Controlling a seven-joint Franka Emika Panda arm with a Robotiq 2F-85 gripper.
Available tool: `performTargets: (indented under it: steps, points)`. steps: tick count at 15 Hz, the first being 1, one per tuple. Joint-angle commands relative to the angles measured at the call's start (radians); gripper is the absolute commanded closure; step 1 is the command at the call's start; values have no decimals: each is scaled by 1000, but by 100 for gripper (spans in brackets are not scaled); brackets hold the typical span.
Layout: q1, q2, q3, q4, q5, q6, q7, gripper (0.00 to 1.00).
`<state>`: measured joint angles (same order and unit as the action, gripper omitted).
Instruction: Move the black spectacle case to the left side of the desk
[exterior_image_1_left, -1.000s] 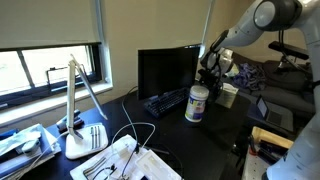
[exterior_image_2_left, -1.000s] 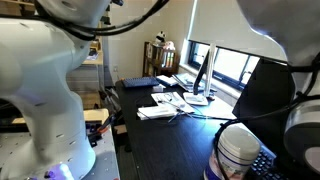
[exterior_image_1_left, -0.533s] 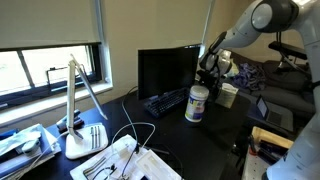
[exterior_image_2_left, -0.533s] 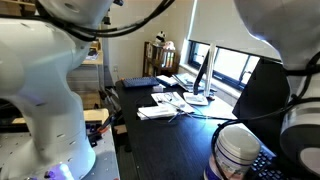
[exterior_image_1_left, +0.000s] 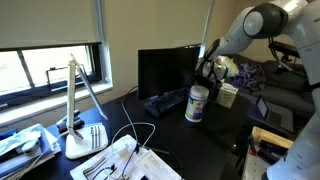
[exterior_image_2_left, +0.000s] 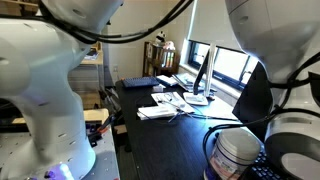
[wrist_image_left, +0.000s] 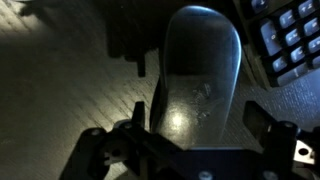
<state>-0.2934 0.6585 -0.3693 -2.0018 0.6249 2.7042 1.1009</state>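
My gripper is open around the case, but its fingers are still above the case's sides. It needs to go lower first and then close on the case.
The black spectacle case (wrist_image_left: 200, 70) fills the middle of the wrist view, lying on the black desk (wrist_image_left: 60, 90) next to a keyboard corner (wrist_image_left: 290, 40). My gripper (wrist_image_left: 198, 118) is open, with one finger on each side of the case's near end. A small gap shows at the right finger. In an exterior view my gripper (exterior_image_1_left: 207, 72) is low behind the white canister (exterior_image_1_left: 197, 103), and the case is hidden there. The desk shows in both exterior views (exterior_image_1_left: 200, 140) (exterior_image_2_left: 160, 140).
A black monitor (exterior_image_1_left: 165, 70) and black keyboard (exterior_image_1_left: 165, 101) stand beside the canister, which also shows in an exterior view (exterior_image_2_left: 238, 155). A white desk lamp (exterior_image_1_left: 80, 100), cables and papers (exterior_image_1_left: 120, 160) lie at the far end. More papers (exterior_image_2_left: 165, 108) lie near the window.
The arm has shifted a little over the desk and its upper links now sit more to the left. The gripper has come down behind the canister.
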Motion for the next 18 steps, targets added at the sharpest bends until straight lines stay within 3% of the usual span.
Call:
performTargets:
  steps: [1, 6, 9, 18]
  points:
    - [14, 37, -24, 27, -57, -22, 123, 0]
    - [-12, 48, -5, 55, -103, -42, 190, 0]
    - [-60, 49, 55, 86, -74, -33, 148, 0]
    - [-87, 118, 68, 150, -92, -71, 152, 0]
